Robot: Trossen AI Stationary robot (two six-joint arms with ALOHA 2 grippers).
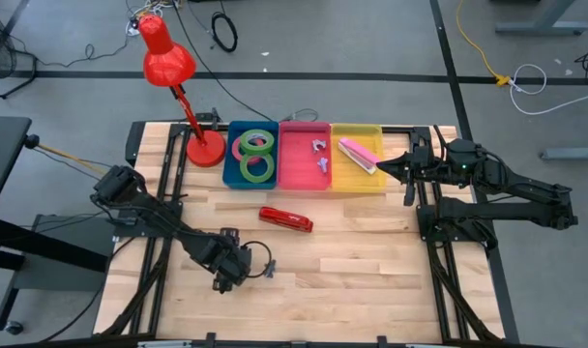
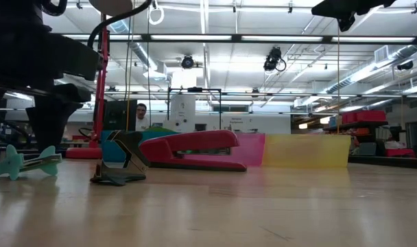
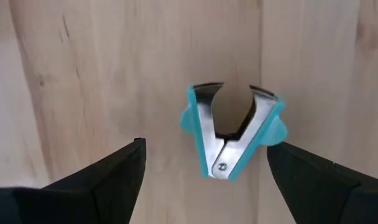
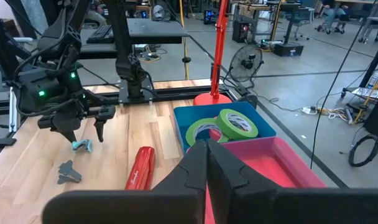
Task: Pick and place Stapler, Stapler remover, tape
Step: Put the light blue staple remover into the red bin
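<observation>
The teal staple remover will go in the pink tray [image 1: 302, 170] with the other removers, so the left gripper needs to grab it by its side grips next.
A teal staple remover [image 3: 229, 127] lies flat on the wooden table, its jaws toward the far side of the left wrist view. My left gripper [image 3: 204, 146] points down over it, open, one finger on either side and both clear of it; it also shows as the left gripper [image 4: 83, 127] in the right wrist view. A red stapler [image 1: 285, 219] lies on the table's middle. Green tape rolls [image 4: 237, 123] lie in the blue tray [image 1: 232, 155]. My right gripper [image 4: 207, 155] hangs shut by the yellow tray [image 1: 357, 184], touching nothing.
A dark staple remover [image 4: 68, 171] lies on the table right of my left gripper. The pink tray [image 1: 305, 179] holds small staple removers, and the yellow tray holds a pink stapler [image 1: 357, 153]. A red desk lamp [image 1: 205, 150] stands left of the trays.
</observation>
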